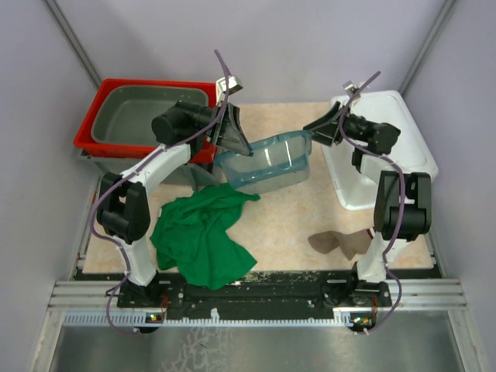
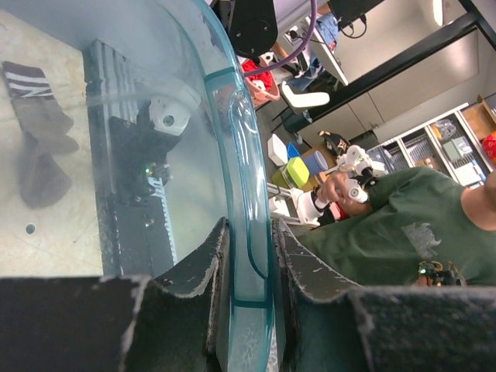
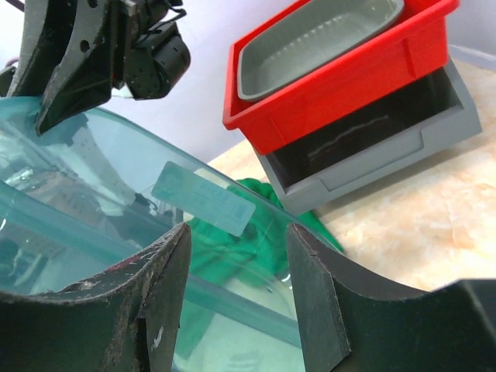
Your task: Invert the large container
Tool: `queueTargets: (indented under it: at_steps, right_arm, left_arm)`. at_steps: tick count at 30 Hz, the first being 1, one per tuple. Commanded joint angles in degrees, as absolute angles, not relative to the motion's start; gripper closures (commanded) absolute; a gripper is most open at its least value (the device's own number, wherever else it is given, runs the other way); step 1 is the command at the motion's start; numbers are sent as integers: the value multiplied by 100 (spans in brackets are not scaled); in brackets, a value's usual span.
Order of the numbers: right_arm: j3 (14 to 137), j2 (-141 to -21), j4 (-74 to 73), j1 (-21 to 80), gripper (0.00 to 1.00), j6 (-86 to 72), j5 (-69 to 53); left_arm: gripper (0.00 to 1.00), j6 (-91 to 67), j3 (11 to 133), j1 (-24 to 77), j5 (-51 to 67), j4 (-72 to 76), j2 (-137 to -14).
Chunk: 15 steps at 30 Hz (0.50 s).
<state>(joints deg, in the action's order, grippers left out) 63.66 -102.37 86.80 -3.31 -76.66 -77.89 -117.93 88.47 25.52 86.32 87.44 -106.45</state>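
Observation:
My right gripper will next pinch the large container's side at the rim (image 1: 307,137) (image 3: 241,304), at the container's end opposite my left gripper, so both can turn it over.
The large container (image 1: 267,159) is clear blue-tinted plastic and hangs tilted on its side above the mat's far middle. My left gripper (image 1: 236,143) is shut on its left wall; in the left wrist view the gripper (image 2: 248,252) has both pads pressed on the thin blue wall (image 2: 240,155). My right gripper (image 1: 314,132) is at the container's right end. In the right wrist view this gripper (image 3: 236,260) has its jaws part open, with the container wall (image 3: 116,201) showing between and behind them, and nothing is pinched.
A red bin (image 1: 87,128) holding a grey tub (image 1: 147,116) sits on a grey crate at the far left. A white bin (image 1: 387,155) stands at the right. A green cloth (image 1: 201,236) lies front left and a brown sock (image 1: 341,244) front right.

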Motion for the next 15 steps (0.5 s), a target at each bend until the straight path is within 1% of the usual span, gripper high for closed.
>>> queueTargets:
  at_steps: [1, 4, 5, 7, 8, 11, 15]
  right_arm:
    - [6303, -9608, 9901, -628, 47, -7291, -7771]
    - [6460, -9515, 9900, -812, 47, -7295, -7761]
    - [6528, -9419, 9904, -845, 41, -7299, -7761]
    - [6644, -9336, 9899, -912, 17, -7312, -7790]
    - [6696, -9354, 9902, -945, 12, -7305, -7798]
    - [6874, -9411, 9898, -1026, 11, -7308, -7837]
    - [7098, -9619, 9905, -1066, 13, -7343, -7999]
  left_arm:
    - [100, -11887, 8992, 2556, 8336, 9367, -10435]
    - [100, -11999, 8944, 2553, 8278, 9519, -10470]
    - [100, -12025, 8947, 2550, 8258, 9559, -10482]
    - [100, -12046, 8923, 2557, 8201, 9624, -10489]
    - [100, -12048, 8912, 2563, 8192, 9644, -10489]
    - [100, -12086, 8909, 2559, 8138, 9698, -10505]
    - [100, -12168, 8965, 2563, 8050, 9847, -10556]
